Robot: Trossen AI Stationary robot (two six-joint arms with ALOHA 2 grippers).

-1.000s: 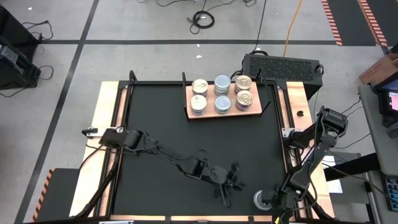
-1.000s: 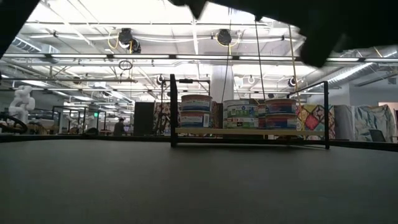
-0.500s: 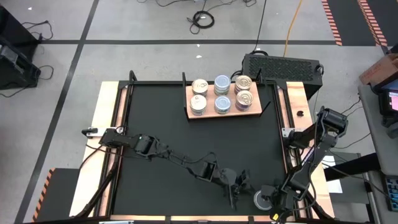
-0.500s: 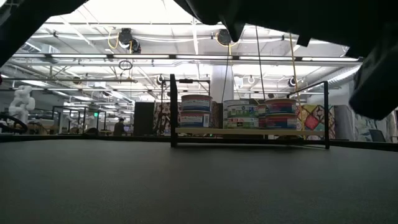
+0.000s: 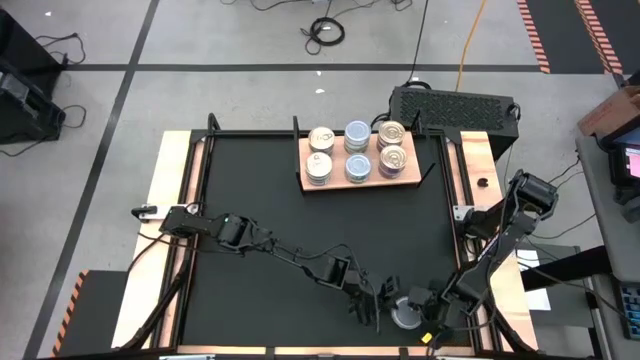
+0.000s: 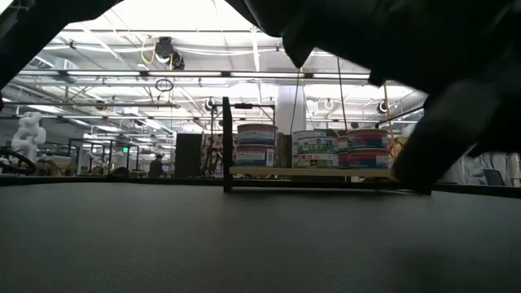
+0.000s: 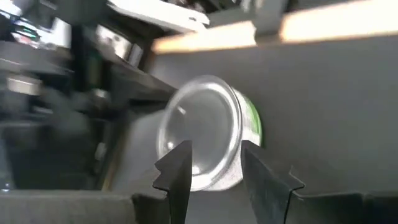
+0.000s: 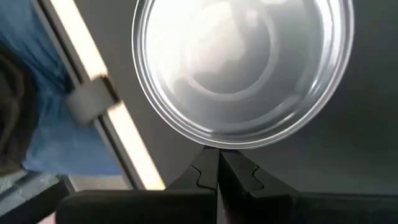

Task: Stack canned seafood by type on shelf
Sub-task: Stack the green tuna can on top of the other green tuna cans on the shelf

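Note:
The last loose tin should go with its type on the shelf (image 5: 332,182) next, so my left gripper will grab the tin by its rim (image 5: 405,305).
A loose tin (image 5: 405,313) with a plain silver top and a green label stands flat on the black mat near the table's near edge; it also shows as a tin (image 7: 202,130) in the left wrist view. My left gripper (image 5: 378,305) is open just left of it, its fingertips (image 7: 180,165) in front of the tin's side. My right gripper (image 5: 428,312) is shut right of the tin. The light-wood shelf (image 5: 332,182) stands at the far side, carrying several stacks of tins with white, blue-silver and gold tops. My right gripper (image 8: 217,165) is shut, and its fingertips meet the tin's rim (image 8: 214,144) on the side toward the table's right, coming in low from that side. The tin stands flat on the mat. My left gripper: I cannot tell whether its open fingers touch the tin.
The wooden table border (image 5: 470,160) and black frame rails run along the mat's edges. A black box (image 5: 455,105) sits behind the shelf's right end. In the low view the shelf (image 6: 326,172) shows across the mat, with arm parts dark overhead.
My left gripper has moved toward the table's right and near edge, up to the loose tin. My right gripper has moved toward the left, and the tin has slid a little leftward along the mat, staying flat.

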